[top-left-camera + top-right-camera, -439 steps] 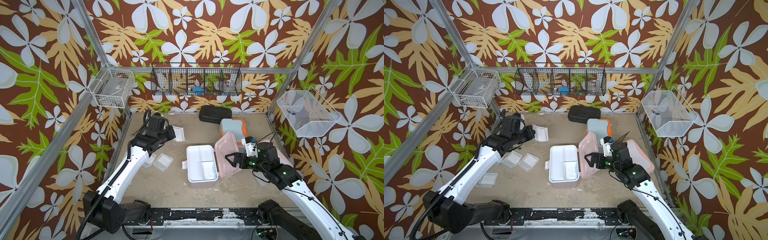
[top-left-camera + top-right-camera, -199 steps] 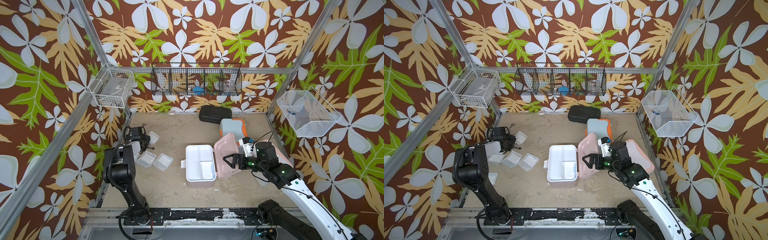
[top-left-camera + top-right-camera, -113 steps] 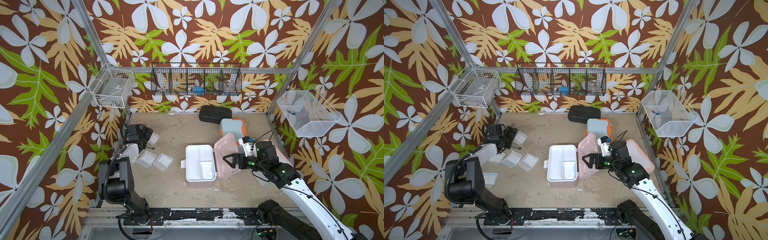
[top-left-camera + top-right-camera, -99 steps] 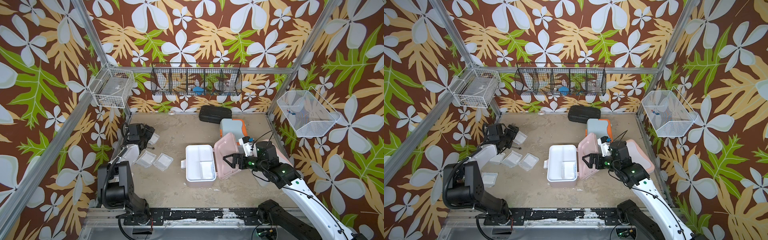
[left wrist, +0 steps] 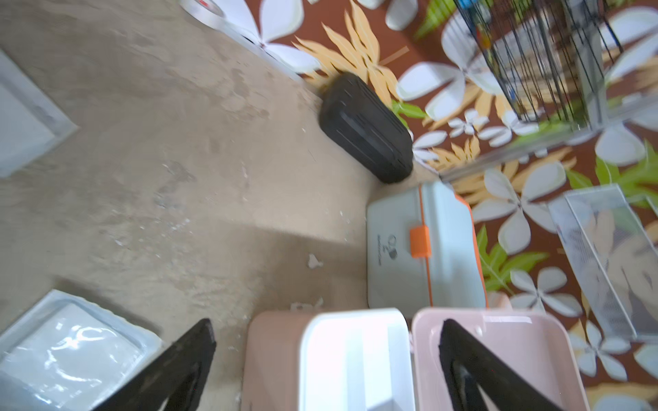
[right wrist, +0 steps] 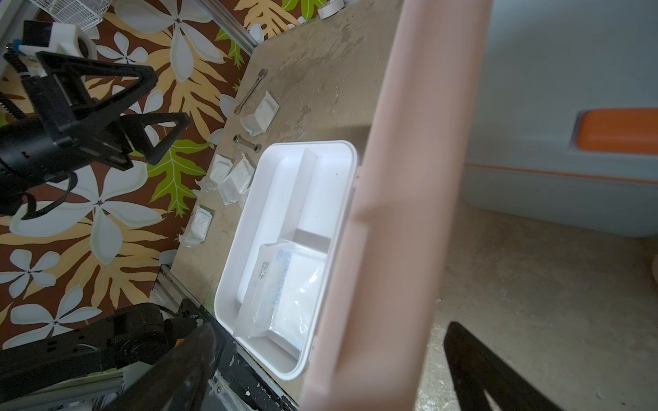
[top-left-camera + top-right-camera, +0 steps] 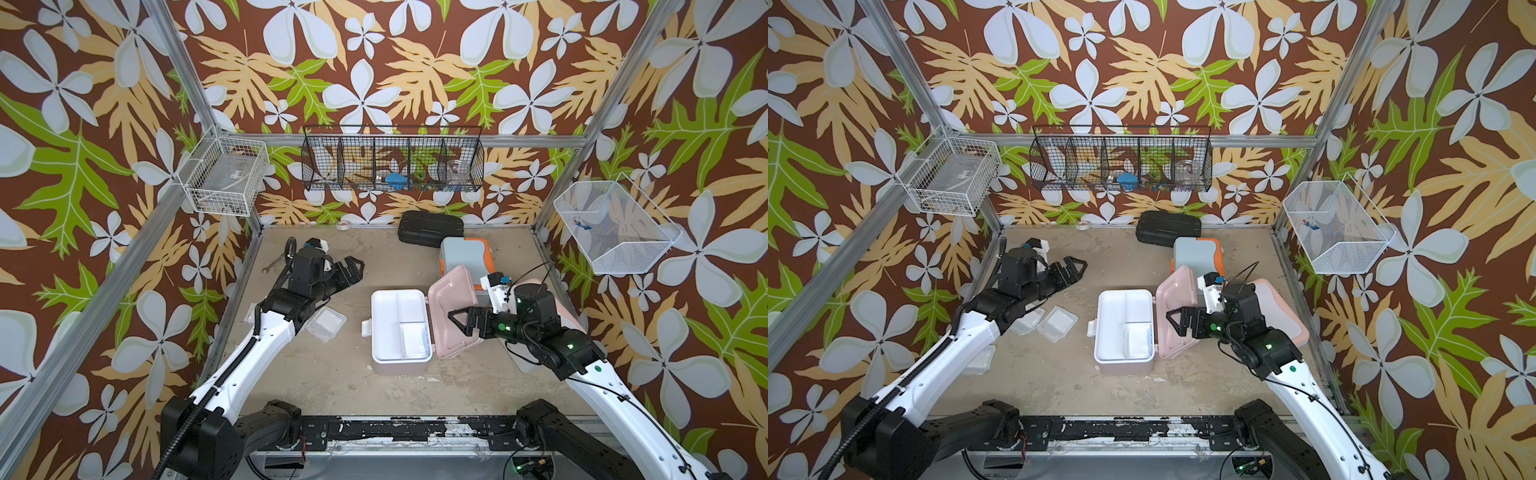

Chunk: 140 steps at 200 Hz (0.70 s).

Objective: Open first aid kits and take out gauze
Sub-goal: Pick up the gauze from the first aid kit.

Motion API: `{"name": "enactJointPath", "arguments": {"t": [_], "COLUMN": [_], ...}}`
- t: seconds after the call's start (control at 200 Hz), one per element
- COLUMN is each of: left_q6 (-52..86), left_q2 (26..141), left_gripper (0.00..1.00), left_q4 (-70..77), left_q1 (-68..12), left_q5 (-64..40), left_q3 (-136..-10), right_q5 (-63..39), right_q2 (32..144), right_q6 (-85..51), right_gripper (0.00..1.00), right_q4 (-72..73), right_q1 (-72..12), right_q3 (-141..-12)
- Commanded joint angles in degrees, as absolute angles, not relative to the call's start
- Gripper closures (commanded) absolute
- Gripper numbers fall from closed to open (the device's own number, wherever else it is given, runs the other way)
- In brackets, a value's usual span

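The robot's left gripper needs to grab the gauze packet by its edge next to the tray's long divider next, so that it can take the packet out of the kit.
The pink first aid kit [image 7: 376,332] lies open mid-table, its white tray holding one gauze [image 7: 415,341] packet, also seen in the right wrist view [image 6: 288,295]. Its pink lid [image 6: 409,178] stands upright between the wide-apart fingers of my right gripper [image 7: 459,324], which is open. My left gripper [image 7: 351,268] hovers open and empty over the back left of the table, away from the kit. Several loose gauze packets [image 7: 1059,322] lie on the left. The light blue kit [image 7: 461,255] sits shut behind. Another pale case [image 7: 1281,309] lies partly under my right arm.
A flat black case [image 7: 430,228] and a tape roll [image 7: 344,225] sit at the back wall. A wrench [image 7: 272,264] lies at the left edge. Wire baskets [image 7: 392,160] hang on the back and side walls.
My left arm has swung out from the left wall toward the middle of the table, and its gripper has opened. The right arm and the pink lid have not moved.
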State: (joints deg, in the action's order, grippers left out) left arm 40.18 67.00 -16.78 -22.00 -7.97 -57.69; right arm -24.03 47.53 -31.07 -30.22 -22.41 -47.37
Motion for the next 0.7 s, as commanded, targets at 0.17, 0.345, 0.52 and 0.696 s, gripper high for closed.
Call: {"name": "enactJointPath", "arguments": {"t": [0.17, 0.345, 0.52, 0.696], "left_q6": [39.1, 41.7, 43.8, 44.3], "left_q2": [66.1, 68.9, 70.4, 73.6], "left_gripper": [0.13, 0.19, 0.28, 0.42], "left_q4": [-32.8, -37.4, -41.0, -38.9], "left_q1": [-38.8, -49.4, -54.4, -56.7], "left_q5": [2.8, 6.9, 10.1, 7.3], "left_q3": [-60.9, -63.9, -64.8, -64.7], "right_q5": [-21.2, -21.0, -20.7, -20.9], "right_q2": [48.3, 48.8, 48.6, 49.0], "right_q6": [-30.1, -30.0, -30.0, -29.9], "right_gripper": [0.00, 0.00, 0.00, 0.00], "right_q4": [-30.1, -29.9, -29.8, -29.4], "right_q1": [-22.5, -22.5, -22.4, -22.5], "right_q3": [-48.0, -47.9, -47.6, -47.5]}}
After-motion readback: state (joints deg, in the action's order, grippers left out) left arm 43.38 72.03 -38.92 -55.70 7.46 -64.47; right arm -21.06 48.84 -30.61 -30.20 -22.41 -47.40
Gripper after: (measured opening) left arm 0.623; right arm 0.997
